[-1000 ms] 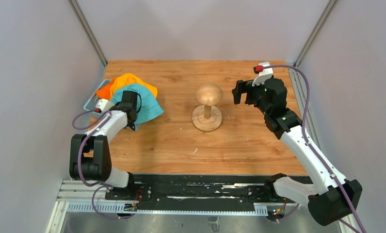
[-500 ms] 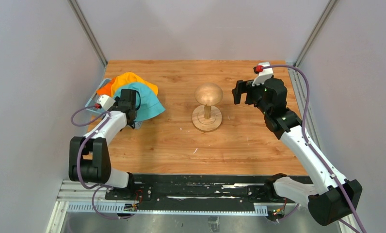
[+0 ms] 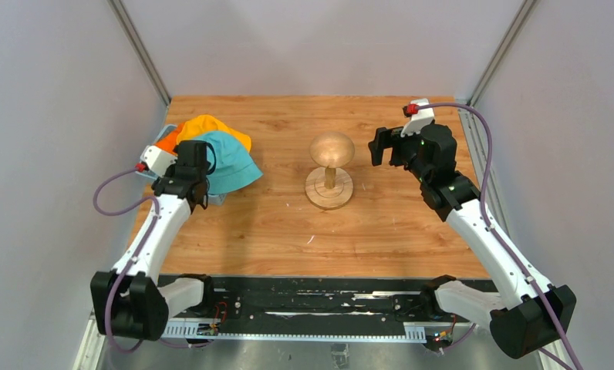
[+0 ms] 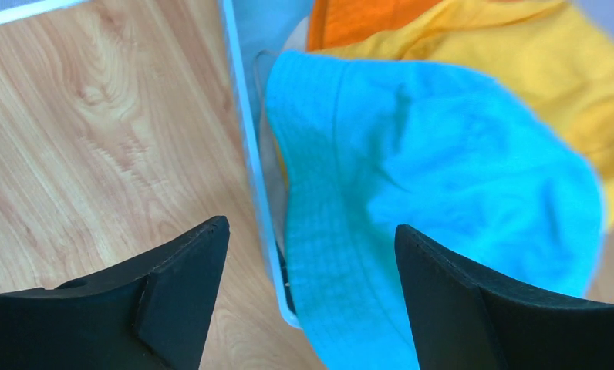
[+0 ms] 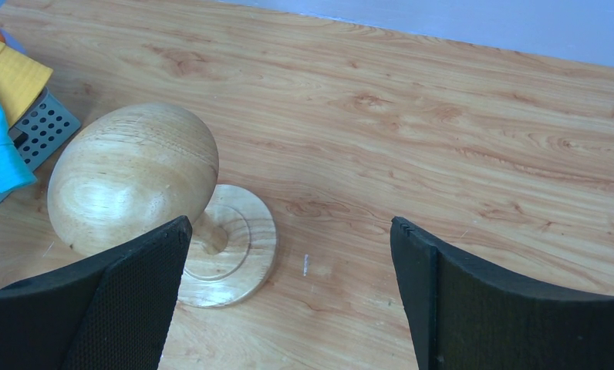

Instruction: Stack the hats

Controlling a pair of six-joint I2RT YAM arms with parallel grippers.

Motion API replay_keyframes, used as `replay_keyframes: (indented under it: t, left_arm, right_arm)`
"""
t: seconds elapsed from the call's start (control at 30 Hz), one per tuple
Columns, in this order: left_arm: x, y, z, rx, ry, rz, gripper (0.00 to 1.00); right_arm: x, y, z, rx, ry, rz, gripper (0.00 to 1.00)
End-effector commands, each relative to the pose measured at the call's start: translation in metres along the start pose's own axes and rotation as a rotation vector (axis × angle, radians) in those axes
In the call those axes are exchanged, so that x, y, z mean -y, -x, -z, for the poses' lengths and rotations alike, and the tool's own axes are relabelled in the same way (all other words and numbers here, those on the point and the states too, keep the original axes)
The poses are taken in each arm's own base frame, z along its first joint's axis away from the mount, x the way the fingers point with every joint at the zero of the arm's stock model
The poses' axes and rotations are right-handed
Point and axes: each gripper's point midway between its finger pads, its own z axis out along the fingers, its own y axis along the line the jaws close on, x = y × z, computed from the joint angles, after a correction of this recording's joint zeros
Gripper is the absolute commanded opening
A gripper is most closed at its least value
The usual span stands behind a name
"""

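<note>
My left gripper grabs the teal hat by its near side at the brim (image 3: 214,187) (image 4: 318,217) next, so the hat's top stays free to fit over the stand's head.
A teal hat (image 3: 231,166) (image 4: 443,193) lies on top of a yellow hat (image 3: 211,127) (image 4: 535,69) and an orange hat (image 3: 167,142) (image 4: 358,23), heaped at the table's left over a light blue basket (image 4: 246,139). Above the teal hat's near brim and the basket's rim hovers my left gripper (image 3: 202,193) (image 4: 312,231), open and holding nothing. My right gripper (image 3: 381,146) (image 5: 288,223) hangs open and empty in the air to the right of the wooden hat stand (image 3: 332,150) (image 5: 134,177). The stand's head is bare.
The basket (image 3: 144,163) sits against the left edge of the wooden table (image 3: 396,231). The hat stand's round base (image 5: 227,247) rests mid-table. Grey walls close in the left, right and back sides.
My left gripper has opened, let go of the teal hat's brim and lifted off it, with its elbow swinging toward the near edge. The right arm has stayed still.
</note>
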Motion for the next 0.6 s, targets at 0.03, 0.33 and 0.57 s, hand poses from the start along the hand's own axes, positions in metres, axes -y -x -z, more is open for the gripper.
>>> replay_keyframes:
  t: [0.03, 0.33, 0.57]
  left_arm:
    - [0.027, 0.036, 0.031, 0.069, -0.177, -0.041, 0.84]
    - [0.111, -0.002, 0.049, -0.068, -0.636, -0.360, 0.78]
    - [0.128, -0.034, 0.027, -0.118, -0.612, -0.541, 0.74]
  right_arm:
    - [-0.008, 0.005, 0.001, 0.024, 0.030, -0.013, 0.99]
    - [-0.011, 0.008, 0.002, 0.033, 0.045, -0.021, 0.99]
    - [-0.010, 0.009, 0.008, 0.037, 0.041, -0.019, 0.99]
